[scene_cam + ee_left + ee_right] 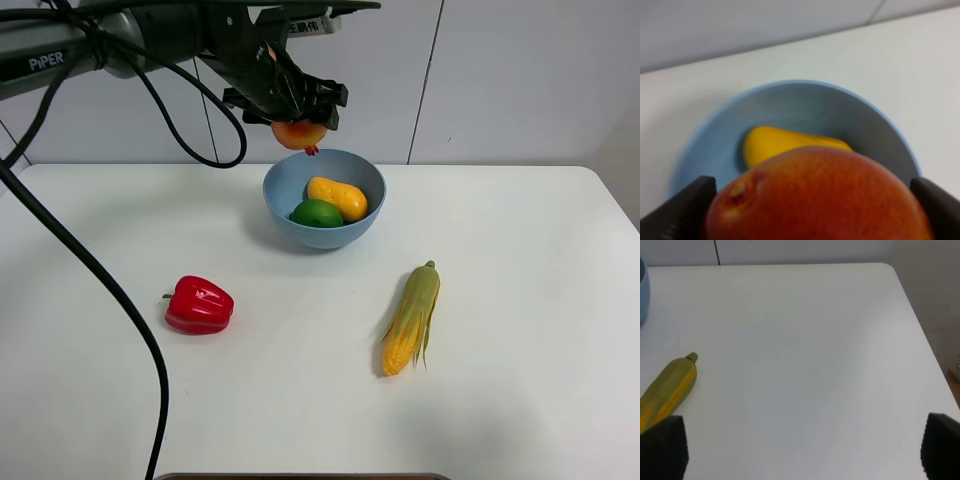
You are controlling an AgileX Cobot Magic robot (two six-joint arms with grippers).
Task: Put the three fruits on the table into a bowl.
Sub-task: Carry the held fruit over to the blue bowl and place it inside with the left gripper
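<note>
I need to lower the pomegranate inside the bowl's rim (365, 162) with my left gripper before I let go of it. The pomegranate is hanging with its lower edge (299, 146) high above the mango.
The light-blue bowl (279, 190) stands at the back middle of the white table (520, 300). The green lime (316, 213) and the orange-yellow mango (337, 197) lie inside it. My left gripper (300, 125) is shut on the red-and-yellow pomegranate (298, 134) and holds it above the bowl's far rim. In the left wrist view the pomegranate (815, 200) fills the gap between the fingers (682, 210), with the bowl (715, 135) and mango (775, 142) below. My right gripper (800, 452) is wide open and empty over the table's right side.
A glossy red bell pepper (199, 305) lies at the front left. A corn cob with green husk (411, 319) lies at the front right, also in the right wrist view (667, 390). A black cable (110, 290) hangs across the left side.
</note>
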